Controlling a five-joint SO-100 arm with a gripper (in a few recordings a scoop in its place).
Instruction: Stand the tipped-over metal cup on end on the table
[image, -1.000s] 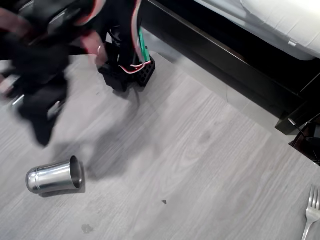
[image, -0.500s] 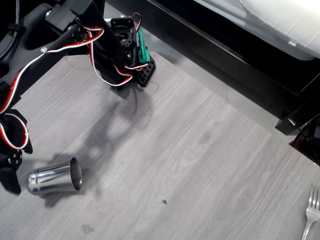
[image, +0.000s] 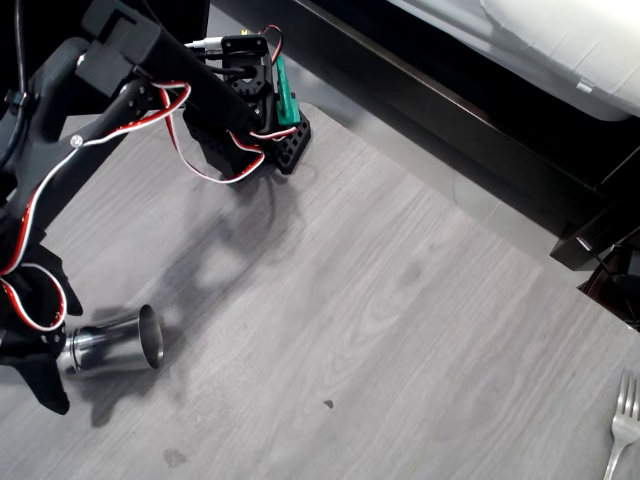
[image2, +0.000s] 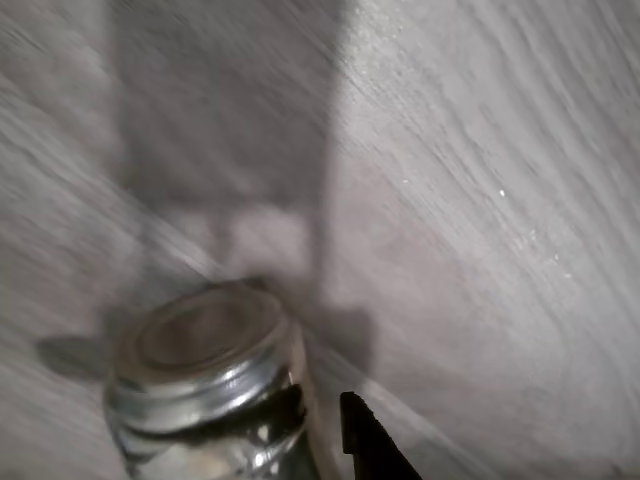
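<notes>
I need to grab the cup by its sides next. This leaves the metal cup's open rim (image: 151, 337) free to stand on the tabletop.
The metal cup (image: 115, 343) lies on its side on the table (image: 380, 330) at the left of the overhead view, open rim to the right, closed base to the left. My black gripper (image: 52, 348) sits at the base end, open, one finger above the cup and one below it. In the wrist view the cup's rounded base (image2: 205, 385) fills the lower left, blurred. One dark fingertip (image2: 365, 440) shows just to its right, close to the cup's side. I cannot tell whether the fingers touch the cup.
The arm's base (image: 255, 120) stands at the table's far edge, upper left. A silver fork (image: 625, 425) lies at the right edge. A black frame (image: 450, 130) runs beyond the table's far side. Bare tabletop spreads to the right of the cup.
The arm has swung down and left. The gripper has dropped from above the cup to its base end, now straddling it. The cup has barely shifted.
</notes>
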